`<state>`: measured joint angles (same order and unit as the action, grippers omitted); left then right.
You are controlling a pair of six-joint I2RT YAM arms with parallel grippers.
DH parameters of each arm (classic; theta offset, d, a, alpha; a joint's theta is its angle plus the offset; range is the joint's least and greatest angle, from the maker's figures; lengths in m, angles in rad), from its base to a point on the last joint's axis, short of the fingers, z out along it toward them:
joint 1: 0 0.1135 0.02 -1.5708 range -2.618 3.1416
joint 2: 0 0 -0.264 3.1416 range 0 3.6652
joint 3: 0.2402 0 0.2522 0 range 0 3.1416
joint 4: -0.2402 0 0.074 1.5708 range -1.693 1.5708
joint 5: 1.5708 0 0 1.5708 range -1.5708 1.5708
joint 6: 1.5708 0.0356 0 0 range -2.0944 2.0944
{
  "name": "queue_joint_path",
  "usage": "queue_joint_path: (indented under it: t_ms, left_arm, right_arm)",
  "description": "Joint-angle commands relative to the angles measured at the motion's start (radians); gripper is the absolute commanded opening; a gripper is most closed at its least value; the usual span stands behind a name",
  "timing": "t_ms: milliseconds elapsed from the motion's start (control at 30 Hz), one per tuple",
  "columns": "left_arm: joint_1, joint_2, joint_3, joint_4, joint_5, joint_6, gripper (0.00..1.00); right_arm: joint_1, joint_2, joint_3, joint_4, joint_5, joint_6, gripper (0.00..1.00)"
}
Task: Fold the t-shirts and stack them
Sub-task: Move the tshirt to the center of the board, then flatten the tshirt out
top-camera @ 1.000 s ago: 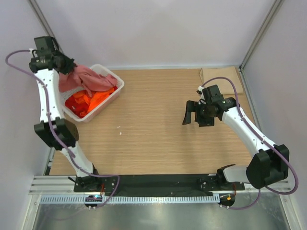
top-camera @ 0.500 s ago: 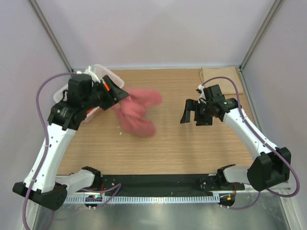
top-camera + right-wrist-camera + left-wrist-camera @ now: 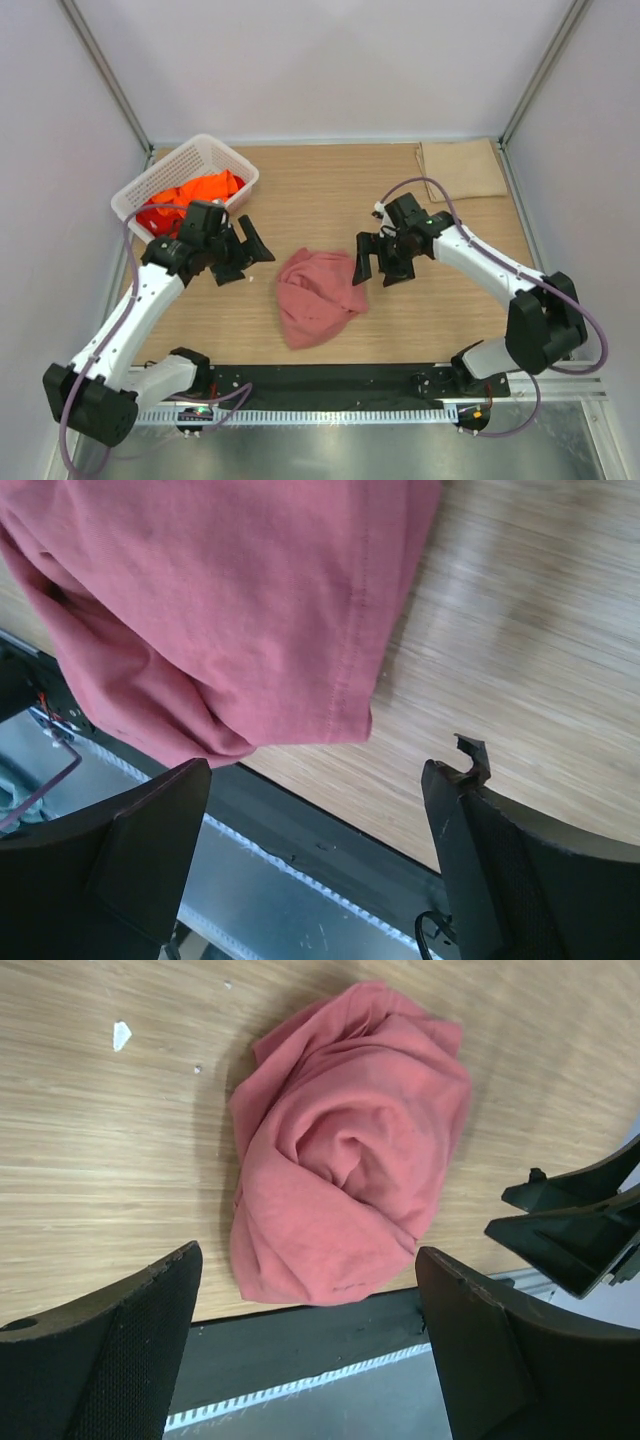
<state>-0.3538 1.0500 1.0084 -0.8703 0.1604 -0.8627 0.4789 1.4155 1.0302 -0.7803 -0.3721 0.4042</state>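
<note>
My right gripper will next grab the crumpled pink t-shirt by its stitched hem corner (image 3: 347, 720), so that I can open the t-shirt for folding.
A dusty salmon-pink t-shirt (image 3: 318, 297) lies crumpled in a heap on the wooden table, near the front edge. My left gripper (image 3: 254, 257) hovers just to its left, open, with nothing between the fingers; in the left wrist view the t-shirt (image 3: 350, 1140) lies ahead of the left gripper (image 3: 305, 1350). My right gripper (image 3: 378, 272) is open at the shirt's right edge; in the right wrist view the pink t-shirt (image 3: 220, 610) lies just beyond the right gripper (image 3: 315, 860), not gripped. Bright orange t-shirts (image 3: 195, 190) and a red one (image 3: 150, 215) lie in the basket.
The white lattice basket (image 3: 160, 165) stands at the back left of the table. A folded beige cloth (image 3: 460, 168) lies at the back right corner. The black front rail (image 3: 330, 378) runs close below the pink shirt. Small white scraps (image 3: 120, 1033) dot the wood.
My left gripper swung from the basket to the table's middle with the pink t-shirt, opened and dropped it in a heap. My right arm moved left, up to the shirt.
</note>
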Motion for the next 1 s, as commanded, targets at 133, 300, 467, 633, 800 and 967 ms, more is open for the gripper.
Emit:
queue_joint_path:
  t_ms: [133, 300, 467, 633, 800, 967]
  left_arm:
    - [0.003, 0.391, -0.007, 0.174, 0.221, 0.014, 0.81]
    - [0.003, 0.608, 0.058, 0.198, 0.278, 0.005, 0.67]
    - [0.003, 0.599, 0.093, 0.197, 0.278, 0.021, 0.45]
    - [0.001, 0.539, 0.183, 0.174, 0.261, 0.05, 0.09]
    - [0.003, 0.51, 0.38, 0.067, 0.19, 0.092, 0.0]
    - [0.001, 0.47, 0.576, -0.073, 0.068, 0.123, 0.5]
  right_arm:
    - [0.035, 0.195, 0.063, 0.107, 0.005, 0.022, 0.83]
    - [0.035, 0.316, 0.082, 0.157, -0.03, 0.013, 0.77]
    - [0.035, 0.333, 0.074, 0.239, -0.154, 0.06, 0.35]
    - [0.033, 0.211, 0.135, 0.172, -0.024, 0.068, 0.02]
    - [0.033, 0.113, 0.335, -0.081, 0.237, 0.035, 0.02]
    - [0.032, 0.027, 0.669, -0.302, 0.685, 0.045, 0.01]
